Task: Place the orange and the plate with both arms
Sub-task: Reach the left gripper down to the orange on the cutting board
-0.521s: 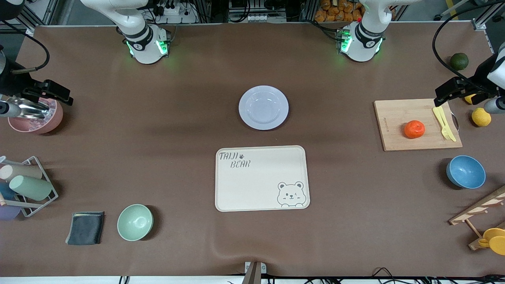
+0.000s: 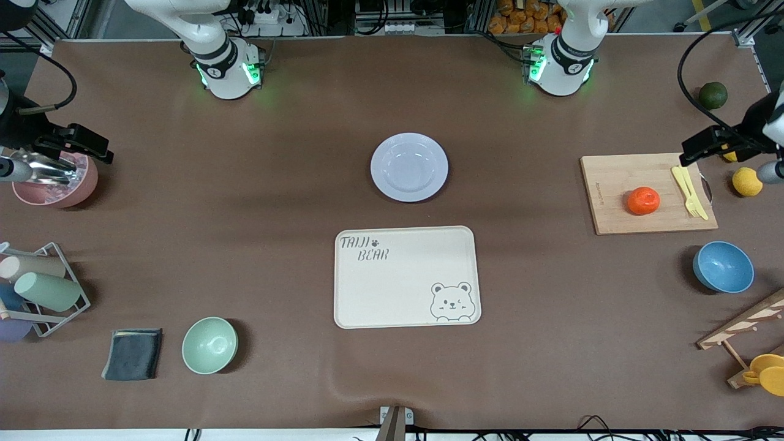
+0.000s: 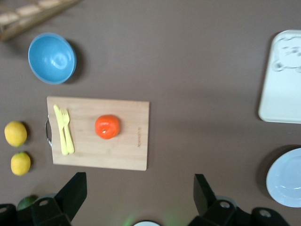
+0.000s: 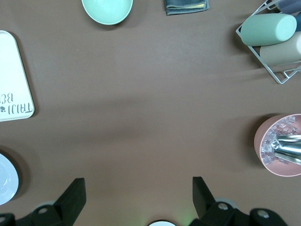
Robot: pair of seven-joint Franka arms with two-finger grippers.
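I need to grab the orange (image 2: pixel 644 201) by its round sides with my left gripper next. Then the orange can go on the white plate (image 2: pixel 409 167).
The orange (image 2: pixel 644 201) (image 3: pixel 107 126) lies on a wooden cutting board (image 2: pixel 649 195) at the left arm's end of the table. In the table's middle, between the two bases, the white plate (image 2: pixel 409 167) (image 3: pixel 288 179) sits empty, just farther from the front camera than the bear tray (image 2: pixel 407 277). My left gripper (image 3: pixel 139 188) hangs open and empty high over that end, beside the board. Over the right arm's end my right gripper (image 4: pixel 138 190) is open and empty too, high above the bare mat by a pink bowl (image 2: pixel 58 184).
A yellow fork and knife (image 2: pixel 689 191) lie on the board beside the orange. Lemons (image 2: pixel 747 182), a dark green fruit (image 2: pixel 713 95), a blue bowl (image 2: pixel 723 267) and a wooden rack (image 2: pixel 744 327) surround it. A green bowl (image 2: pixel 209 345), grey cloth (image 2: pixel 133 353) and cup rack (image 2: pixel 43 288) are at the right arm's end.
The left arm's hand has shifted slightly outward, toward its end of the table. The right arm, orange and plate have not moved.
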